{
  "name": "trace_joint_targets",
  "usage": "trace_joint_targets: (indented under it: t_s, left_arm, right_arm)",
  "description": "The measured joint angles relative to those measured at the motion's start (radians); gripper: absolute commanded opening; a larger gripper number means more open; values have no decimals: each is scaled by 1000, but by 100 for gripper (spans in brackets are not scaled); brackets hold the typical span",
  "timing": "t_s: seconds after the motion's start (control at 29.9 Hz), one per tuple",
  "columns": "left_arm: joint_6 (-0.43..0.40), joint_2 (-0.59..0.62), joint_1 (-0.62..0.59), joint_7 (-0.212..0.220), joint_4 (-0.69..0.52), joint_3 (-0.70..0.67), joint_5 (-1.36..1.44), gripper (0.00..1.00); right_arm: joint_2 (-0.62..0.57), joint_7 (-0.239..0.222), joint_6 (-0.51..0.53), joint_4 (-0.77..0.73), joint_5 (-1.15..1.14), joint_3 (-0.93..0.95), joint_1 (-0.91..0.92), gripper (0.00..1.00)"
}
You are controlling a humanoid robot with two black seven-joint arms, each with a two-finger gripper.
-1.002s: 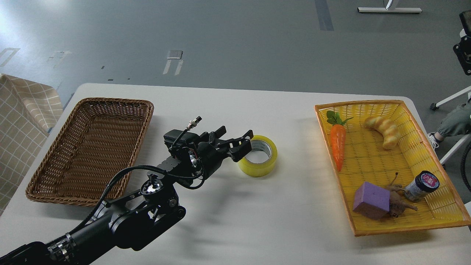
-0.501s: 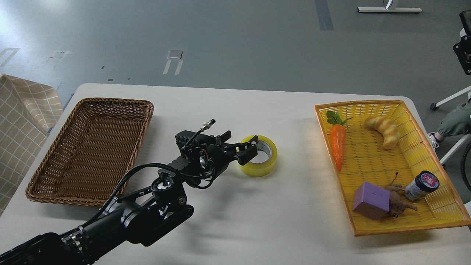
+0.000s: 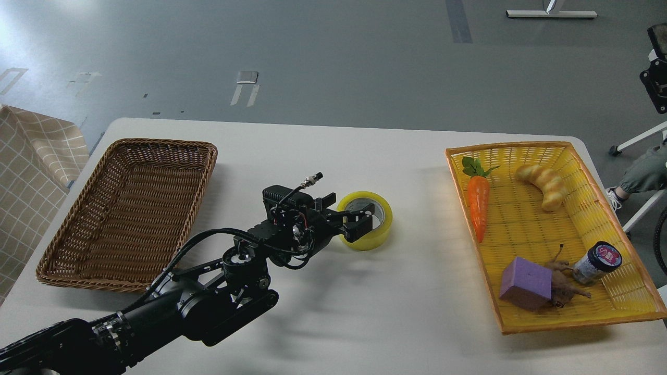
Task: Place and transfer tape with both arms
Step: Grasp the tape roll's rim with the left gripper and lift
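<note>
My left gripper grabs the yellow tape roll by its ring side (image 3: 369, 241) next, to move the roll into the brown basket (image 3: 128, 212).
The tape (image 3: 376, 237), a yellow translucent roll with a grey-white core, lies flat on the white table (image 3: 333, 312) near its middle. My left arm comes in from the lower left. My left gripper (image 3: 364, 220) is at the roll's near-left side, low over the table. Its jaws stand apart across the roll's wall: one finger reaches over the core hole, the other fingertip (image 3: 358, 232) is outside the wall in front. The roll rests on the table. My right gripper is partly in view at the right edge.
An empty brown wicker basket (image 3: 130, 208) stands at the left. A yellow basket (image 3: 620, 297) at the right holds a carrot (image 3: 478, 205), a bread roll (image 3: 547, 185), a purple block (image 3: 526, 290) and a small jar (image 3: 598, 262).
My left gripper has moved right and down onto the tape, from beside its left edge to straddling its wall. The tape has not moved.
</note>
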Motion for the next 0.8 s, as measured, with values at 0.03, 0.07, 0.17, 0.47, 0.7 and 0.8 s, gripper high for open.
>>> trace_joint_targets:
  t_s: [0.03, 0.07, 0.17, 0.47, 0.7, 0.8]
  left_arm:
    - [0, 2, -1, 4, 3, 1, 0, 99]
    - [0, 3, -2, 6, 6, 2, 0, 99]
    - [-1, 4, -5, 9, 25, 2, 0, 99]
    - [-2, -2, -21, 9, 41, 4, 0, 99]
    - [-29, 3, -28, 9, 41, 33, 0, 99]
    - [-41, 3, -30, 9, 41, 40, -2, 99]
  right_arm:
    - [0, 0, 0, 0, 0, 0, -1, 100]
    - [0, 0, 0, 0, 0, 0, -1, 100]
    - [-1, 0, 0, 0, 0, 0, -4, 100]
    - [-1, 0, 0, -1, 0, -1, -15, 100]
    - [-1, 0, 0, -2, 0, -1, -19, 100]
    - [-1, 0, 0, -3, 0, -1, -24, 100]
